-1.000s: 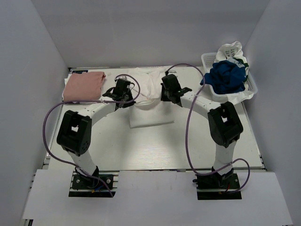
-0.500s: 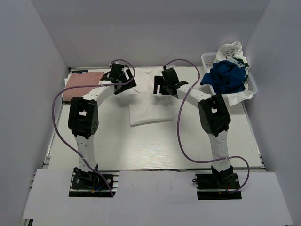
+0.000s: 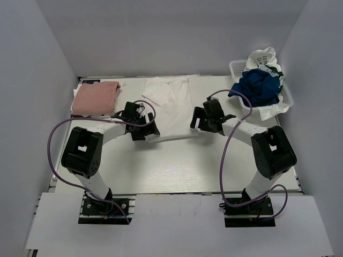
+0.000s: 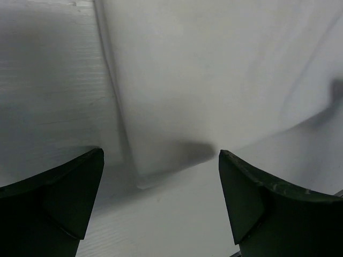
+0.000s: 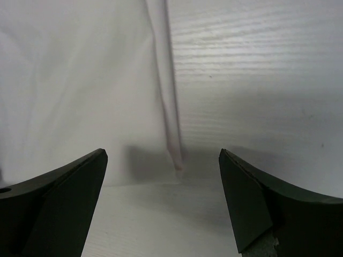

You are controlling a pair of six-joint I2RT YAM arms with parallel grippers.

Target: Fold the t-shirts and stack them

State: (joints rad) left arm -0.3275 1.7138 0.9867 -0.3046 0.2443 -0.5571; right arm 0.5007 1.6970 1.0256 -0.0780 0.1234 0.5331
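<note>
My left gripper will next grab the white t-shirt (image 3: 170, 107) by its near corner to fold the hem toward the collar, matching the corner of my right gripper.
A white t-shirt (image 3: 170, 107) lies flat in a long strip at the middle of the table, its collar at the far end. My left gripper (image 3: 148, 130) hovers open at its near left corner (image 4: 140, 181), with cloth between the jaws (image 4: 161, 201). My right gripper (image 3: 199, 120) is open at the near right corner (image 5: 177, 163), and cloth sits between its jaws (image 5: 163, 201) too. A folded salmon-pink t-shirt (image 3: 95, 98) rests at the far left. A blue t-shirt (image 3: 258, 87) and a white one with green trim (image 3: 266, 57) are piled in the basket.
The white plastic basket (image 3: 286, 98) stands at the far right corner, close to the right wall. Purple cables loop from both arms over the table (image 3: 171, 168). White walls close in the left, right and far sides.
Both grippers let go of the white t-shirt at the far side and opened, then drew back to its near corners. The shirt now lies about as long as before.
</note>
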